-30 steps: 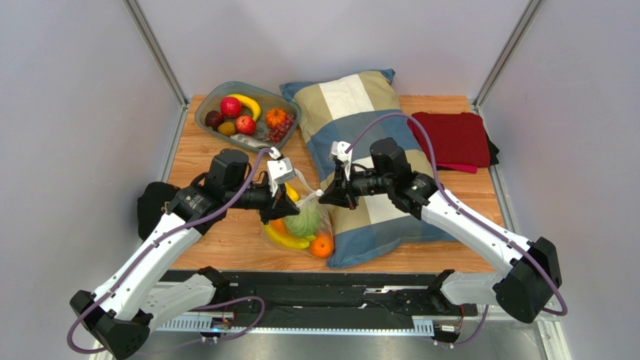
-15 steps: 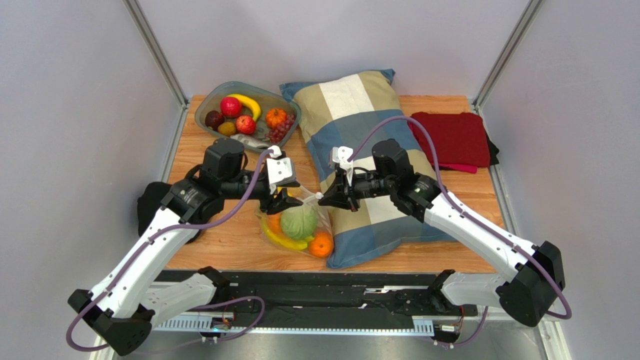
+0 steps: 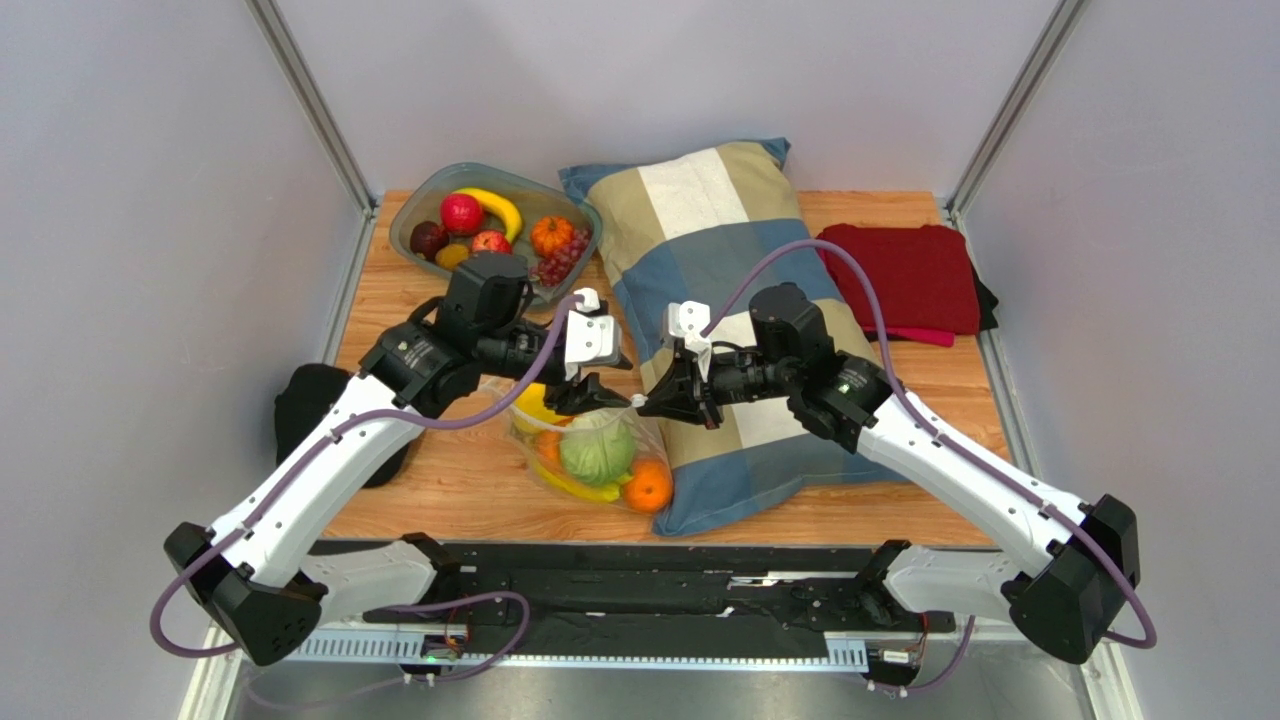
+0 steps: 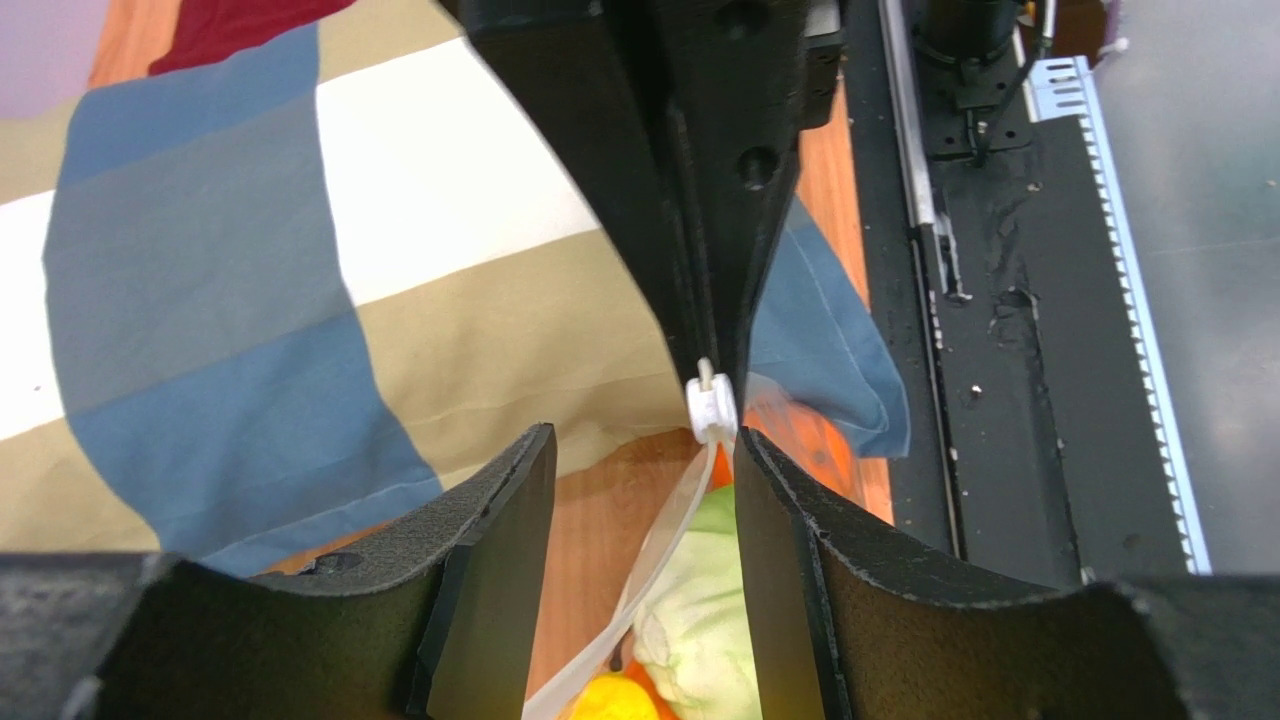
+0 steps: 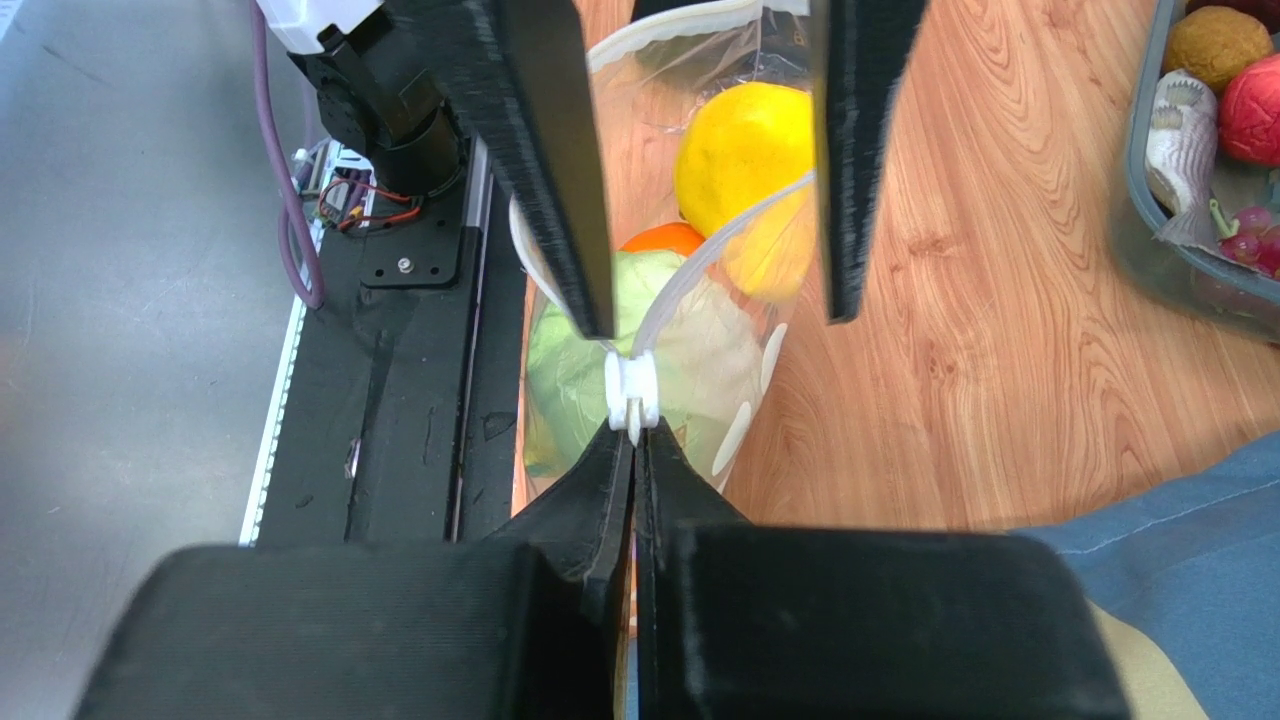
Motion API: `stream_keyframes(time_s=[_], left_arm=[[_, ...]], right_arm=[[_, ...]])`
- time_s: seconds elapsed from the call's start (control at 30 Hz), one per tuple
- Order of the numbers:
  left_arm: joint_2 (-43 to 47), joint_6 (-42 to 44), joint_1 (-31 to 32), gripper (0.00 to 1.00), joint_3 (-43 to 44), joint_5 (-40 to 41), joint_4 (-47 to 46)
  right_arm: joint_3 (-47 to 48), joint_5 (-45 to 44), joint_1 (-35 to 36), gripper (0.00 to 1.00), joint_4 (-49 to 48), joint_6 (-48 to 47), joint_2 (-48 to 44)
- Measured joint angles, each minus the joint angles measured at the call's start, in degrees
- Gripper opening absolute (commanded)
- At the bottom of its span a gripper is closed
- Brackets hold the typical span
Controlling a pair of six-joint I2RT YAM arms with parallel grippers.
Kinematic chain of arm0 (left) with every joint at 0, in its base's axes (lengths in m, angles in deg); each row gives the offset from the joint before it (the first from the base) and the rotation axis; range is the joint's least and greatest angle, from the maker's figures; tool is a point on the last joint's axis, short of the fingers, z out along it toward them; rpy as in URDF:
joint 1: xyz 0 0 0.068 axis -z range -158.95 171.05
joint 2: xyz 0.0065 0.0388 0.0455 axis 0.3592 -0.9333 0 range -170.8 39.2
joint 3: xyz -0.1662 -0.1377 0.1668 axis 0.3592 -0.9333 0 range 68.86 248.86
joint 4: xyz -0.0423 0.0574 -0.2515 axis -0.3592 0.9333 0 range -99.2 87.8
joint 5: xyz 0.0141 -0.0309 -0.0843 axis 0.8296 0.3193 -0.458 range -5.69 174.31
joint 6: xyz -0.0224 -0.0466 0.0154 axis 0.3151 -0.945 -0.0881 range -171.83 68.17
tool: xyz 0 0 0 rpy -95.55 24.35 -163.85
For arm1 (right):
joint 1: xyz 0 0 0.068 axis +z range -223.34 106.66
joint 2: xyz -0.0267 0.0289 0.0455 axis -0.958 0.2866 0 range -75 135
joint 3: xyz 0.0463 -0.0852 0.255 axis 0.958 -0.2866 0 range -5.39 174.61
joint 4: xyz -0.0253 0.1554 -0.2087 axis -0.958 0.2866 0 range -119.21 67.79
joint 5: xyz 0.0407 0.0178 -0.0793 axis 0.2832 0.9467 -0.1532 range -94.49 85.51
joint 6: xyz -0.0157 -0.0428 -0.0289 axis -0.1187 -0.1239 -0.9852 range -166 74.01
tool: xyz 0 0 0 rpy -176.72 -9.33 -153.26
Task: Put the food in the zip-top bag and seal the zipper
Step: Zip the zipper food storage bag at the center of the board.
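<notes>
My left gripper grabs the white slider (image 3: 639,401) (image 4: 711,408) across its sides next, facing the held zipper end, to draw the slider along and seal the zipper.
The zip-top bag (image 3: 601,450) lies on the wood beside the pillow, holding food: a green cabbage (image 3: 601,447), an orange (image 3: 648,486), a banana (image 3: 564,483) and a lemon (image 5: 744,150). Its zipper (image 4: 661,555) runs up to a white slider (image 5: 631,390). My right gripper (image 5: 634,435) is shut on the zipper's end, just behind the slider. My left gripper (image 4: 643,450) faces it, open, its fingers (image 4: 481,570) astride the zipper strip without pinching it. In the top view the left gripper (image 3: 589,393) and the right gripper (image 3: 649,402) nearly meet over the bag's mouth.
A grey bowl (image 3: 413,225) at the back left holds more toy fruit, among them apples, a banana and grapes. A checked pillow (image 3: 736,285) lies right of the bag, a red cloth (image 3: 909,278) beyond it. A black rail (image 3: 646,593) borders the near edge.
My left gripper has opened and slid right along the bag's mouth toward the right gripper. Its arm swung toward the back. The right gripper kept its hold, almost still.
</notes>
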Motion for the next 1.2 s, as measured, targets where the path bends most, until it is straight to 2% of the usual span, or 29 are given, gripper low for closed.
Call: stream_keyframes(time_s=[0.47,0.57,0.7,0.8,0.9,1.2], left_arm=[[-1.31,-1.97,2.75,0.55,0.04,-2.10,1.31],[-2.43,-2.86,2.89,0.49,0.09,-1.60,1.27],[-3.56,-3.80,2.89,0.29,0.26,-0.94,1.18],[-3.65,-4.17,2.89,0.21,0.26,-0.61,1.16],[-3.63,-4.13,2.93,0.17,0.26,-0.13,1.05],[-3.54,-1.20,3.30,0.17,0.13,2.43,3.52]], right_arm=[[0.00,-0.94,0.02,0.00,0.68,-0.94,0.00],[0.00,-0.96,0.13,0.00,0.66,-0.98,0.00],[0.00,-0.94,0.13,0.00,0.68,-1.25,0.00],[0.00,-0.94,0.15,0.00,0.70,-1.57,-0.02],[-0.02,-1.14,0.15,0.00,0.85,-2.08,-0.17],[-1.42,-2.64,0.17,0.00,1.62,-2.62,-1.90]])
